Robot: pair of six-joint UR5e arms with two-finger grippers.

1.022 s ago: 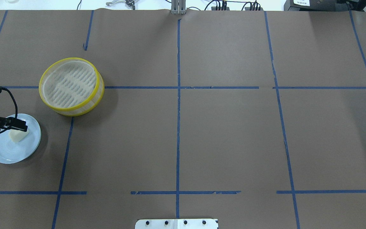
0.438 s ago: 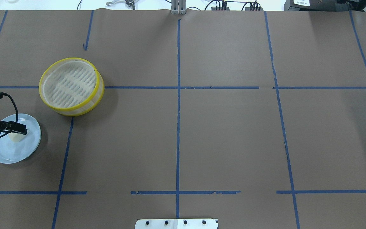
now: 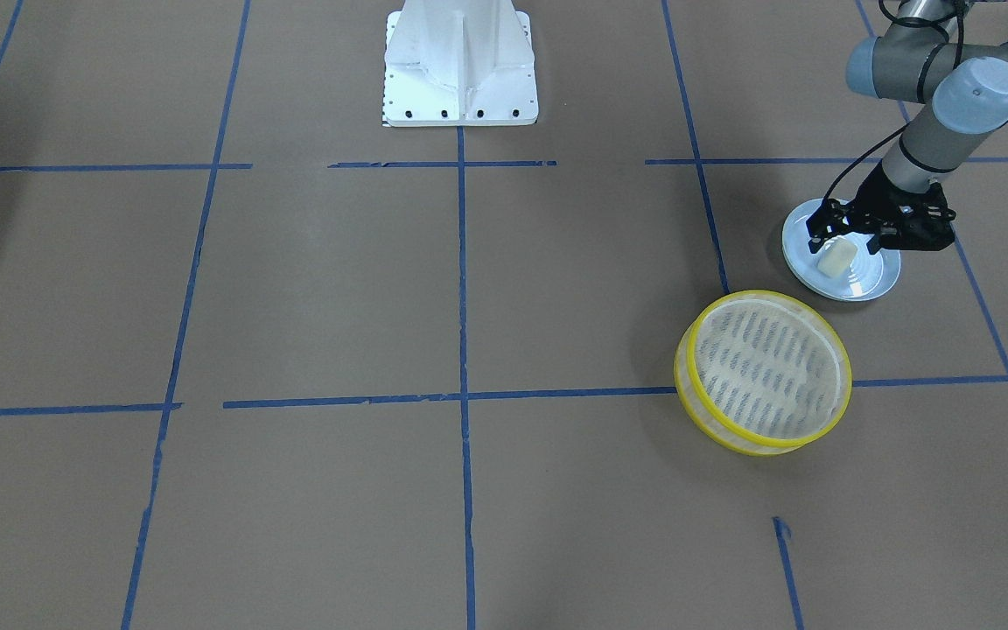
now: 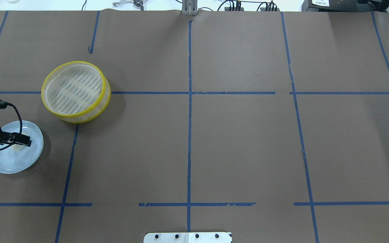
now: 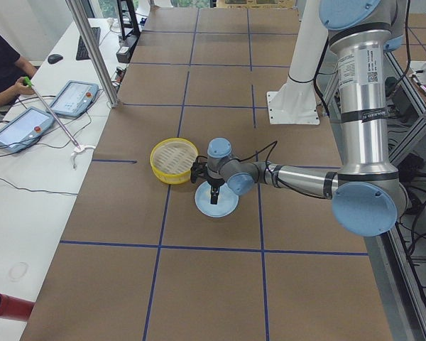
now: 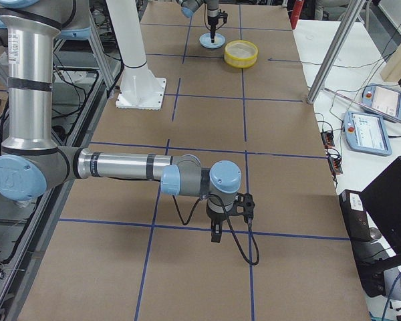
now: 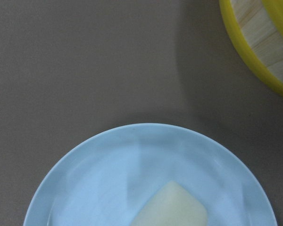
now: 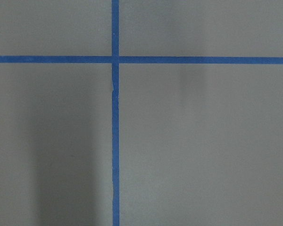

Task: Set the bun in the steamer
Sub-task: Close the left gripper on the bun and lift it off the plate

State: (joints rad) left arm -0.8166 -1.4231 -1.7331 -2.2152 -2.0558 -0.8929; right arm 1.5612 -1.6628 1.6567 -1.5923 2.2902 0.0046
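I need to grip the small cream-white bun by its rounded body [image 3: 836, 255] with my left gripper next. Then it can go in the steamer [image 3: 763, 367].
The cream-white bun [image 3: 838, 258] lies on a light blue plate [image 3: 864, 285] at the table's left side. My left gripper [image 3: 845, 243] hangs low over the plate, its jaws open on either side of the bun. In the overhead view this gripper [image 4: 22, 140] hides most of the bun. The left wrist view shows the bun [image 7: 172, 209] at its lower edge and no fingers. The steamer [image 4: 106, 88], an empty yellow-rimmed basket, stands just beyond the plate and apart from it. My right gripper [image 6: 217, 231] shows only in the exterior right view, pointing down over bare table; I cannot tell its state.
Brown paper with blue tape lines covers the table. The robot's white base [image 3: 460, 61] stands at the near middle edge. Operator tablets [image 5: 74, 96] lie on a side table past the far edge.
My left gripper has come down over the plate and shifted slightly toward the robot. It now covers more of the bun. The steamer and plate have not moved.
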